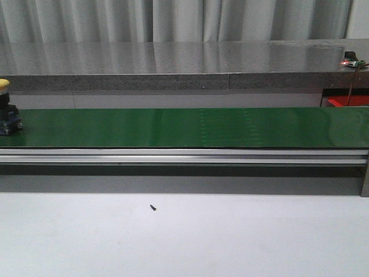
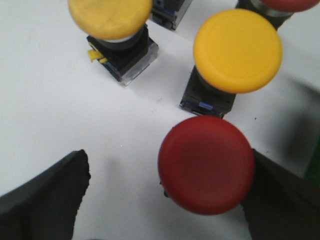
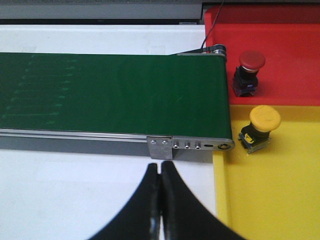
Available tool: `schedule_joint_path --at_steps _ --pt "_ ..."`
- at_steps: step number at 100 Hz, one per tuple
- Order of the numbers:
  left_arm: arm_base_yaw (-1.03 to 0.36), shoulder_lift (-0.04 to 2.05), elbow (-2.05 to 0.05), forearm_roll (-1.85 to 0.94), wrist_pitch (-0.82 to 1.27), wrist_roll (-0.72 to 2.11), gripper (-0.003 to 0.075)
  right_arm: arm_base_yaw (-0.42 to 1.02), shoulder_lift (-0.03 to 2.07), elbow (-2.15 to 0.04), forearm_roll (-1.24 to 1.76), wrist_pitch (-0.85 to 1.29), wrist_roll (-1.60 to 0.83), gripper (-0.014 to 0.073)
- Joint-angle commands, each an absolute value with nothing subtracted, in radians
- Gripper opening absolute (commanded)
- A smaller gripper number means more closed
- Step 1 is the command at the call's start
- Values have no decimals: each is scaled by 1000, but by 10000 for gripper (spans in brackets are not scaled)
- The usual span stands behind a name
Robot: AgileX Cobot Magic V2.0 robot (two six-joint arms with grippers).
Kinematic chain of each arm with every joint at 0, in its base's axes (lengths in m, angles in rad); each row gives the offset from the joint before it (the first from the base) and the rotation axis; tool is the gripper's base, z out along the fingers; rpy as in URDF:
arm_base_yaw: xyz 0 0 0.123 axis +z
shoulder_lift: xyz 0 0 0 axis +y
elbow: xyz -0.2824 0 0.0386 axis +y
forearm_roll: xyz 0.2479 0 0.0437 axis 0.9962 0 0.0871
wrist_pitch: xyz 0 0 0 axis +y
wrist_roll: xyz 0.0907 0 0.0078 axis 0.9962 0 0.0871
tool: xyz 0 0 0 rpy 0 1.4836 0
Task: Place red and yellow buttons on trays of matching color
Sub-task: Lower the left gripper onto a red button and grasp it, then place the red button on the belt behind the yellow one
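My left gripper should close on the red button (image 2: 206,165), because its fingers reach down beside the button above the white surface.
In the left wrist view my left gripper (image 2: 169,170) is open over a white surface. A red button (image 2: 206,164) stands between its fingers, right against one finger (image 2: 280,200) and well apart from the other. Two yellow buttons (image 2: 237,50) (image 2: 110,17) on black bodies stand just beyond it. My right gripper (image 3: 160,167) is shut and empty, over the white table next to the belt's end. Beyond it a red button (image 3: 250,67) stands on the red tray (image 3: 295,45) and a yellow button (image 3: 262,125) on the yellow tray (image 3: 280,195). Neither gripper shows in the front view.
The green conveyor belt (image 1: 190,127) runs across the front view, with a yellow button (image 1: 4,86) at its far left end. A second red cap (image 2: 290,4) shows at the edge of the left wrist view. A small dark speck (image 1: 153,207) lies on the white table.
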State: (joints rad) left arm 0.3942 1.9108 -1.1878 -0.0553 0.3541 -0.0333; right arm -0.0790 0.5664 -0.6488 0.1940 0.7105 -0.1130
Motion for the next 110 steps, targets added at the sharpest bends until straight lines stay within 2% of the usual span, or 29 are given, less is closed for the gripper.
schedule_joint_path --at_steps 1,22,43,72,110 --pt "389 1867 -1218 -66 302 -42 513 -76 566 -675 205 641 -120 -68" --pt "389 1868 -1218 -66 293 -42 288 -76 566 -675 205 641 -120 -68" --pt "389 1868 -1218 -66 293 -42 156 -76 566 -675 205 641 -120 -68" --pt "389 1862 -1218 -66 317 -42 147 -76 566 -675 205 641 -120 -68" --pt "389 1746 -1150 -47 338 -42 147 -76 566 -675 205 641 -120 -68"
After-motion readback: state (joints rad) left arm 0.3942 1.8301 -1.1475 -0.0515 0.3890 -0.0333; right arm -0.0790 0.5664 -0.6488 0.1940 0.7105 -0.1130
